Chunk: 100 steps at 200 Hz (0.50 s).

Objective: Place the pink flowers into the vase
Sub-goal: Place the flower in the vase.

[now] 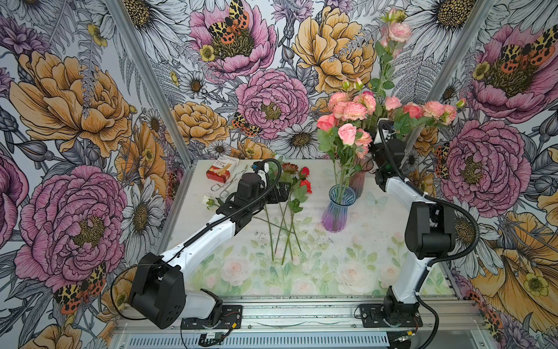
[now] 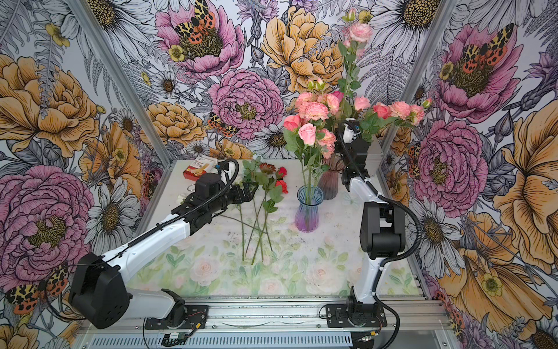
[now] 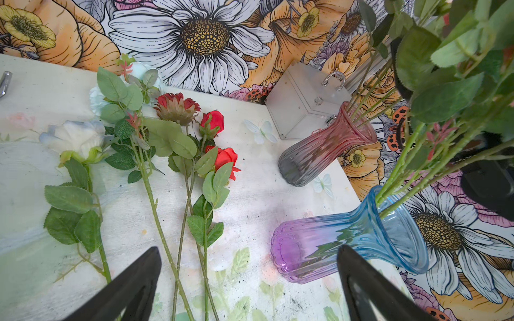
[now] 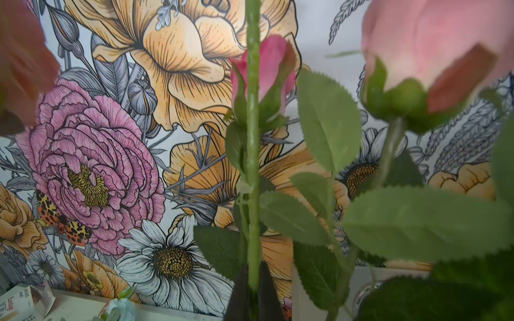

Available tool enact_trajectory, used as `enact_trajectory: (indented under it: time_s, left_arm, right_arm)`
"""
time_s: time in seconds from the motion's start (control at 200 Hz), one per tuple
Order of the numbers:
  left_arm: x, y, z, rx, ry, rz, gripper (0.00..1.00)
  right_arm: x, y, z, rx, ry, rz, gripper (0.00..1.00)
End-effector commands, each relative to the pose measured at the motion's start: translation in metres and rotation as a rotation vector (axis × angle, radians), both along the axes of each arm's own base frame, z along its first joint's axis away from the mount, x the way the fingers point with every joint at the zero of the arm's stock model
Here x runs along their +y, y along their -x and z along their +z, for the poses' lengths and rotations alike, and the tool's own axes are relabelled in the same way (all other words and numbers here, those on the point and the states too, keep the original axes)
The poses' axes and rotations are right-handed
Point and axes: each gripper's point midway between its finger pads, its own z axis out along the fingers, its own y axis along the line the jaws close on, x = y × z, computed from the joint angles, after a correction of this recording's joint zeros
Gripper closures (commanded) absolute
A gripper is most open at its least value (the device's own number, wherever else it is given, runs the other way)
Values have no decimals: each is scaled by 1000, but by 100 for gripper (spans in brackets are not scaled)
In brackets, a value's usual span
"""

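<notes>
The bloom of the pink flower towers over the other pink blooms, so it's too early to let go. My right gripper should keep hold of the flower and first move about 8 cm down and about 4 cm back toward my base, so that its stem sinks into the pink-grey vase (image 1: 357, 181).
Several pink flowers (image 1: 347, 133) stand in a blue-and-purple glass vase (image 1: 335, 208) right of the table's middle. More pink blooms (image 1: 351, 108) rise from a pink-grey vase (image 1: 357, 181) behind it. My right gripper (image 4: 253, 278) is raised at the back right, shut on the green stem (image 4: 253, 166) of a pink flower. In both top views leaves hide its fingers, and a tall stem with a pink bloom (image 1: 399, 31) rises above it. My left gripper (image 3: 250, 253) hangs open and empty over stems lying on the table, left of the blue vase (image 3: 347, 239).
Red flowers (image 1: 305, 181) and a white rose (image 1: 208, 199) lie on the table under and beside the left arm. A red-and-white box (image 1: 222, 170) and metal scissors (image 1: 223, 187) sit at the back left. A silver-grey case (image 3: 303, 111) stands in the back right corner.
</notes>
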Motion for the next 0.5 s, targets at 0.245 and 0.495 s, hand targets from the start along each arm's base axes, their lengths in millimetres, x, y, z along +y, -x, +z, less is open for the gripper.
enact_trajectory:
  time_s: [0.245,0.495]
  left_arm:
    - [-11,6,19,-42,33,-45,2]
    - [-8,14,24,-49,34,-45,2]
  right_arm:
    - [6,29,2,-64,-24,6,100]
    - [9,35,-14,-24,-29,11,100]
